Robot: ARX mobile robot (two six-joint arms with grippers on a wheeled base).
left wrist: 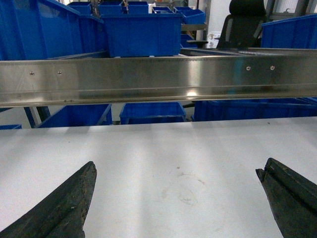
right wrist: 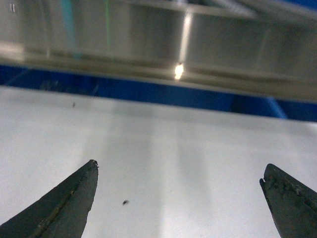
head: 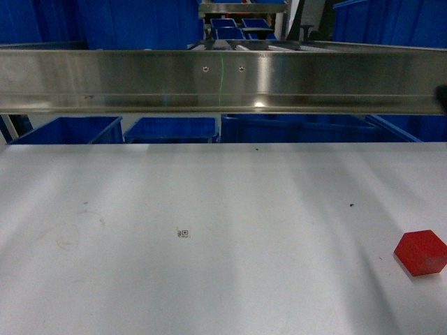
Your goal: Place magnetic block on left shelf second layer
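My right gripper picks up the red magnetic block by its opposite sides next, to place it on the left shelf's second layer.
The red magnetic block lies on the white tabletop at the far right of the head view, with nothing touching it. Only a bit of my right gripper shows in the head view, at the right edge. In the left wrist view my left gripper is open, its dark fingertips spread wide over bare tabletop. My right gripper is likewise open over bare white surface, and the block is not in its view. A stainless-steel shelf rail crosses above the table's far edge, with blue crates on the rack behind it.
More blue crates stand under the rail beyond the table's far edge. A black office chair stands at the back right. A small printed marker lies on the table near the middle, and faint ring stains mark the surface.
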